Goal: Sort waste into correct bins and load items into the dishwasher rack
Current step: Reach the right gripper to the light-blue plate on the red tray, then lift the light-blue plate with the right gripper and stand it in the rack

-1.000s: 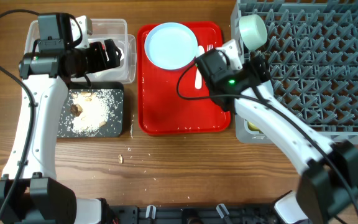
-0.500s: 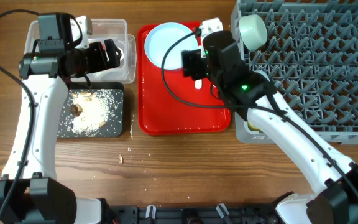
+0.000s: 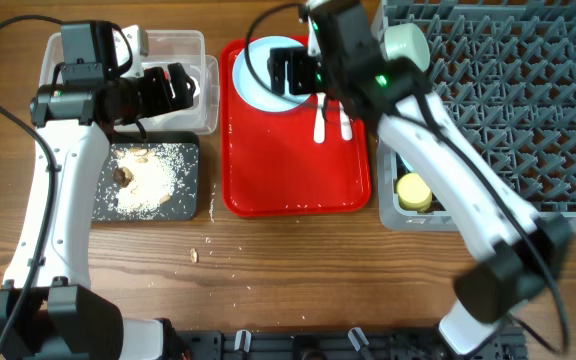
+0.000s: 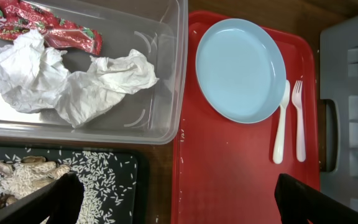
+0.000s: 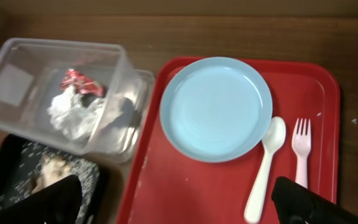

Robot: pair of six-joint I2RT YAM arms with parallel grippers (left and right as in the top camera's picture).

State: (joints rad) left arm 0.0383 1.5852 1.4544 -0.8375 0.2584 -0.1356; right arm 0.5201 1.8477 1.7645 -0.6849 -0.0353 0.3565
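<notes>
I need to grab the light-blue plate next with my right gripper, by its rim beside the spoon [image 3: 320,122]. The opposite edge then stays free to go into the rack [image 3: 508,100].
The light-blue plate [image 3: 251,62] lies at the back of the red tray [image 3: 288,170], with the white spoon [image 3: 320,122] and fork [image 3: 345,122] to its right. My right gripper [image 3: 293,72] hovers open and empty over the plate [image 5: 216,109]. My left gripper [image 3: 176,86] is open and empty above the clear tub [image 3: 173,45], which holds the red wrapper [image 4: 42,28] and white tissue [image 4: 73,84]. Rice scraps [image 3: 153,180] lie in the black tray [image 3: 190,200]. A pale bowl [image 3: 405,45] and the yellow cup [image 3: 413,190] sit in the grey rack [image 3: 508,100].
A few crumbs [image 3: 196,254] lie on the wooden table in front of the black tray. The rack's left wall [image 4: 347,93] stands right beside the red tray. The right arm stretches across the tray's right side and the rack's corner.
My right gripper has swung from the rack's left edge leftward and back, over the plate on the red tray. The left arm has not moved.
</notes>
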